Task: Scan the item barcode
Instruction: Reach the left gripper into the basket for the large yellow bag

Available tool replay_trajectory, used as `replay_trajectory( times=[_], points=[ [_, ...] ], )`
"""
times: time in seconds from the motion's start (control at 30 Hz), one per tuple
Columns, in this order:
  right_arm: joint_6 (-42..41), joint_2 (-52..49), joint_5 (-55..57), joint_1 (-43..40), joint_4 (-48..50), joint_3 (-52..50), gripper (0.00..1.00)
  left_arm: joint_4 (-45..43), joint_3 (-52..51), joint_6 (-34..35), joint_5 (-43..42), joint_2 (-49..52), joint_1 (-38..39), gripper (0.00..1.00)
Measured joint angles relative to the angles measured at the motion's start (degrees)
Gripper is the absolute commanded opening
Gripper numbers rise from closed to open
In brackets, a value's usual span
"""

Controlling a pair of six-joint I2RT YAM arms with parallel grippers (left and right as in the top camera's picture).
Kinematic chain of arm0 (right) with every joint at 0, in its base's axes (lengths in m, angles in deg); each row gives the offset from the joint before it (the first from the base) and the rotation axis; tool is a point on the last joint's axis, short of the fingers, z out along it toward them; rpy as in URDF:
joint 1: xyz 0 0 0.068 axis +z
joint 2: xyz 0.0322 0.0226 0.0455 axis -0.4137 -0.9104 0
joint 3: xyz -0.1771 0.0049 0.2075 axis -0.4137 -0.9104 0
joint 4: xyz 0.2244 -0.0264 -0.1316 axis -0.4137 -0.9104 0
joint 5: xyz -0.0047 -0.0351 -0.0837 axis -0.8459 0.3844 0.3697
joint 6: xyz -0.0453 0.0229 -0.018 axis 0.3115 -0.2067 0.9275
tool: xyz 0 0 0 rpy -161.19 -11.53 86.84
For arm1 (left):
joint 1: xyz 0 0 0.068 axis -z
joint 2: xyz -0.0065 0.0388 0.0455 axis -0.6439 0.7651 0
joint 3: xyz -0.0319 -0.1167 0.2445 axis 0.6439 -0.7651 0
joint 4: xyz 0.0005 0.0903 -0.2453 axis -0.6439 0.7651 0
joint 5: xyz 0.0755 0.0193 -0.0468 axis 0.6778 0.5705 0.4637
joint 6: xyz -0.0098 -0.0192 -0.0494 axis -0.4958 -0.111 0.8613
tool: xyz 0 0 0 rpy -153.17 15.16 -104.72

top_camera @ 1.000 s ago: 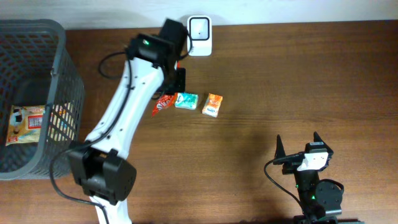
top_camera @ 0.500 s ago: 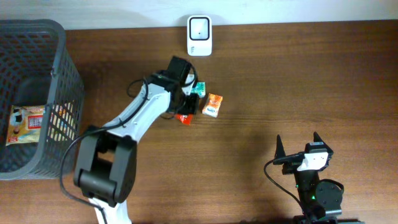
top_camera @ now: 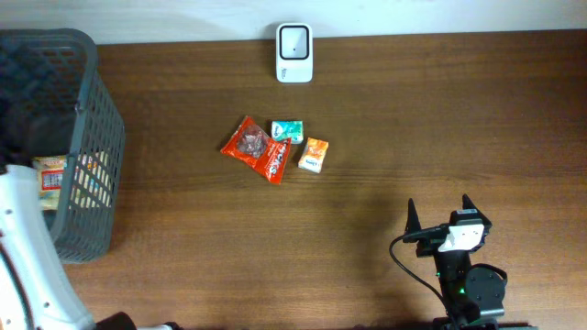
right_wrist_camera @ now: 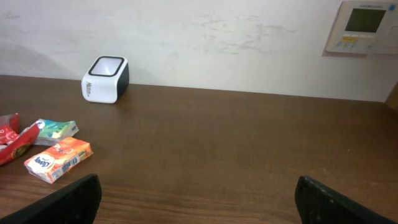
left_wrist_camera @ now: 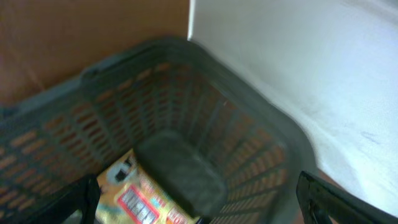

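The yellow packet should be gripped next by its side edge [top_camera: 50, 181] with my left gripper, so its broad printed sides stay uncovered. The packet's barcode can then be shown to the scanner [top_camera: 294, 53].
The white barcode scanner [top_camera: 294, 53] stands at the table's far edge and also shows as a white scanner [right_wrist_camera: 106, 79] in the right wrist view. Three packets lie in front of it: red [top_camera: 257, 148], teal [top_camera: 287, 131] and orange [top_camera: 314, 154]. My left gripper [left_wrist_camera: 199, 202] hangs open over the grey basket [left_wrist_camera: 261, 124], with nothing between its fingers. Below it a yellow packet [left_wrist_camera: 140, 199] lies on the basket floor beside a blurred dark shape [left_wrist_camera: 180, 168]. My right gripper [top_camera: 441, 215] rests open and empty at the near right, far from the packets.
The mesh basket [top_camera: 92, 110] fills the table's left end, with the yellow packet [top_camera: 53, 179] inside. My white left arm [top_camera: 27, 266] rises along the near left edge. A wall panel [right_wrist_camera: 364, 25] hangs behind the table.
My left arm has swung from the packets in the middle to above the basket, and its jaws have opened. The red packet now lies uncovered beside the teal one. The right arm is still.
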Motion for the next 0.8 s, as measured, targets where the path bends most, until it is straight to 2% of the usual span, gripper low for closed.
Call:
replay_trajectory(
  times=[0.03,0.07,0.13,0.27,0.4,0.6,0.8],
  points=[
    [0.0,0.0,0.0,0.0,0.0,0.0,0.98,1.1,0.0,0.5,-1.1,0.5,-1.5,1.00],
    [0.0,0.0,0.0,0.0,0.0,0.0,0.98,5.8,0.1,2.4,-3.9,3.0,-6.3,1.00],
    [0.0,0.0,0.0,0.0,0.0,0.0,0.98,10.3,0.1,5.0,-5.1,7.1,-9.0,0.99],
    [0.0,0.0,0.0,0.0,0.0,0.0,0.98,15.0,-0.1,9.7,-6.3,16.4,-9.5,0.99],
    [0.0,0.0,0.0,0.0,0.0,0.0,0.98,15.1,-0.1,15.4,-6.7,22.7,-9.5,0.99],
    [0.0,0.0,0.0,0.0,0.0,0.0,0.98,8.8,-0.1,17.1,-7.1,30.7,-9.5,0.99],
    [0.0,0.0,0.0,0.0,0.0,0.0,0.98,2.4,-0.2,9.4,-7.2,34.6,-8.5,0.99]
  ],
)
